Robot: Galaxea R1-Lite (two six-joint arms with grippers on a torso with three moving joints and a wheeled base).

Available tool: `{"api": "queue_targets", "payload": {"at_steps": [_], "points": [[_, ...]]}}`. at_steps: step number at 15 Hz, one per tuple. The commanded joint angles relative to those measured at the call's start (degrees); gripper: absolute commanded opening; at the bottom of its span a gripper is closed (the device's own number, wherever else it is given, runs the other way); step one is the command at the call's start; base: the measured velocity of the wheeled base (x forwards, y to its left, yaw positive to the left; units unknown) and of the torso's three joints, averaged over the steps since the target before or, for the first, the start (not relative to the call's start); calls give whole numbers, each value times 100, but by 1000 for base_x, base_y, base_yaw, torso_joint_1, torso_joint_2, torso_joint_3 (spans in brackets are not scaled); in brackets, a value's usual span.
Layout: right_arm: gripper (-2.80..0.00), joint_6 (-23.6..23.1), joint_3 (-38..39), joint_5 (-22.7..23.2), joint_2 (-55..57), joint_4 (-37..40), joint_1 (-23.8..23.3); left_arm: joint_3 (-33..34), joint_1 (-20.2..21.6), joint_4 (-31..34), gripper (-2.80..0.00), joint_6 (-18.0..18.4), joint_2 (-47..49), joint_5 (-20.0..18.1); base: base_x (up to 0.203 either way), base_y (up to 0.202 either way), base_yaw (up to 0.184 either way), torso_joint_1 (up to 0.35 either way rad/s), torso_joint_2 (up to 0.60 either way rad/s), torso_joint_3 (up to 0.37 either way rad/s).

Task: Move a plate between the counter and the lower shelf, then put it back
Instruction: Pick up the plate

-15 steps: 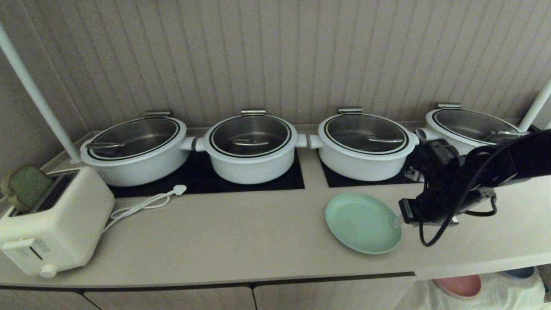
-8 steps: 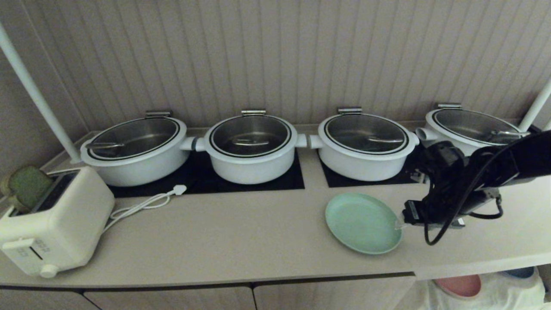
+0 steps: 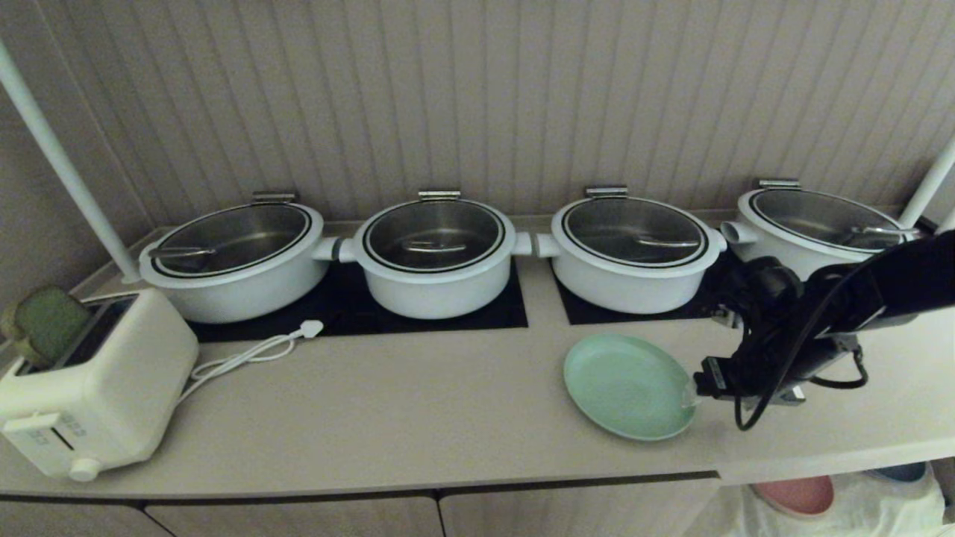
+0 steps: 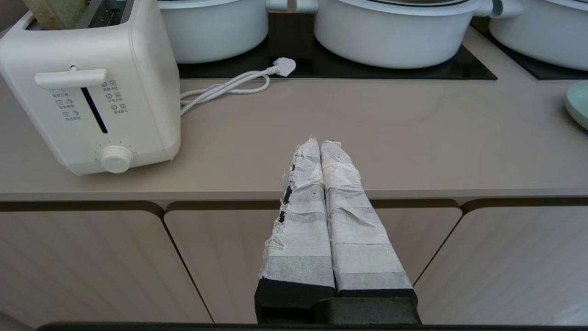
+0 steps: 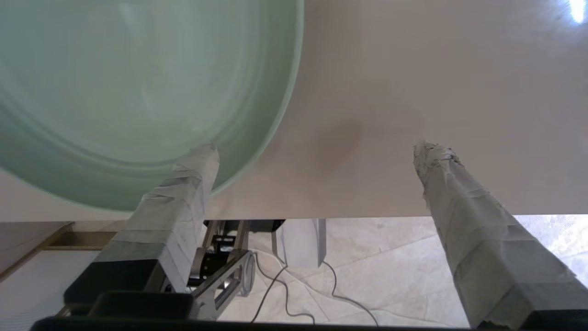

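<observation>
The right gripper's fingers are above the plate's rim (image 3: 687, 376) (image 5: 255, 154) and the counter, so the right gripper should move about 3 cm across, farther over the plate, and about 2 cm lower before it closes on the rim.
The pale mint-green plate (image 3: 627, 384) lies flat on the beige counter (image 3: 418, 403), in front of the third pot. My right gripper (image 3: 690, 391) hovers at the plate's right edge and is open. In the right wrist view one taped finger (image 5: 193, 179) lies over the plate (image 5: 128, 82) rim, the other stands well apart above bare counter, and the right gripper (image 5: 317, 149) holds nothing. The left gripper (image 4: 320, 143) is shut and empty, parked in front of the counter's edge, with the plate (image 4: 579, 103) far to its side. The lower shelf (image 3: 880, 507) shows at the bottom right.
Several white pots (image 3: 436, 257) stand on black hob panels (image 3: 522, 313) along the back. A white toaster (image 3: 89, 388) with a loose cable and plug (image 3: 257, 350) sits at the left. A pink plate (image 3: 798, 492) rests on the shelf's cloth. White poles (image 3: 60, 160) flank the counter.
The right gripper has opened and shifted slightly lower beside the plate's right edge. The plate has stayed in place on the counter.
</observation>
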Motion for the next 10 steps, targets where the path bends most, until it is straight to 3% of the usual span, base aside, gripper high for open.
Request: {"api": "queue_targets", "payload": {"at_steps": [1,10], "points": [[0,8,-8,0,115,-7,7,0,0,-6,-280,-6,-2,10,0,0,0,0,0,0],[0,6,-87,-8,354,-261,-2,0,0,-6,-280,-6,-2,2,0,0,0,0,0,0]]}}
